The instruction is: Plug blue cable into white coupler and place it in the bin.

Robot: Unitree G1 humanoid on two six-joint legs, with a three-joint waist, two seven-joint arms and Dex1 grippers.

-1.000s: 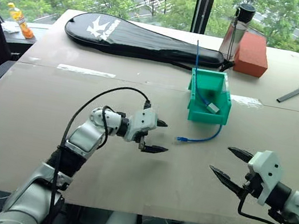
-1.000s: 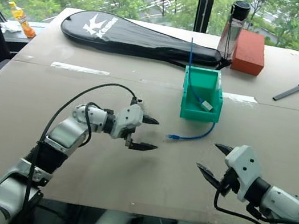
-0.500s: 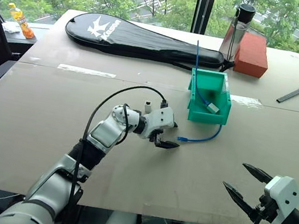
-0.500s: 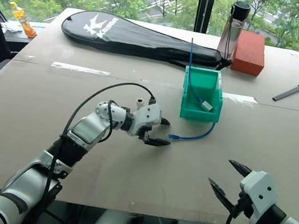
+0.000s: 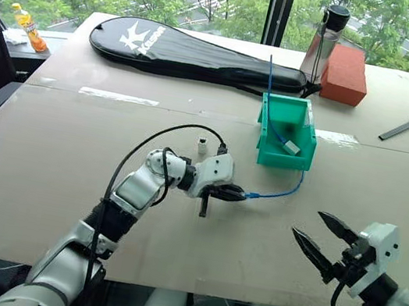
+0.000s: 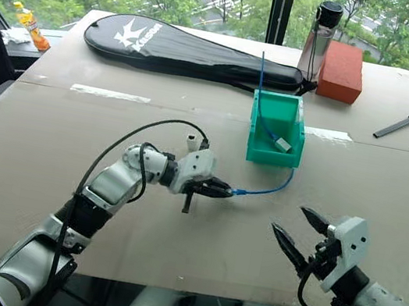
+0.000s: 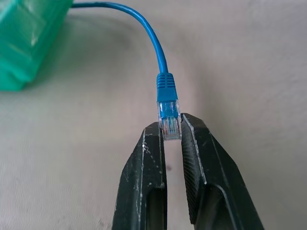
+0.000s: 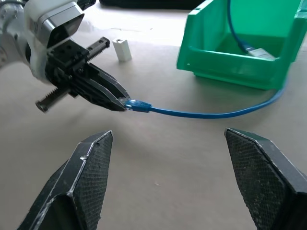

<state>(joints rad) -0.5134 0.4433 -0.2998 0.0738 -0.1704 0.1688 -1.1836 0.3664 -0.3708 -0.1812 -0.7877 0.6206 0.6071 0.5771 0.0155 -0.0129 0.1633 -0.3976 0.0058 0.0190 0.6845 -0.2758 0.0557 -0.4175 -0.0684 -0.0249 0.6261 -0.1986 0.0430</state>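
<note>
I should use my right gripper next to grab the cable by the blue boot (image 5: 253, 196) (image 8: 139, 106) just beyond my left gripper's fingertips, since they cover the clear plug.
My left gripper (image 5: 237, 195) is shut on the clear plug (image 7: 169, 122) at one end of the blue cable (image 5: 277, 193), holding it just above the table. The cable curves away to the front right corner of the teal bin (image 5: 282, 160). The white coupler (image 5: 202, 146) stands on the table just behind my left wrist, apart from the gripper. My right gripper (image 5: 309, 225) hovers open near the table's front right, pointing toward the cable, nothing between its fingers (image 8: 91, 163).
Inside the bin lies another blue cord with a greyish-white block (image 5: 291, 147), its tail sticking up over the back wall. At the far edge lie a black racket bag (image 5: 191, 51), a bottle (image 5: 323, 39) and a red brick (image 5: 345, 73). A tool (image 5: 408, 124) lies far right.
My left gripper moved right to the cable's end, shut on its plug and raised it slightly. My right gripper rolled, dipped toward the table's front edge and came back.
</note>
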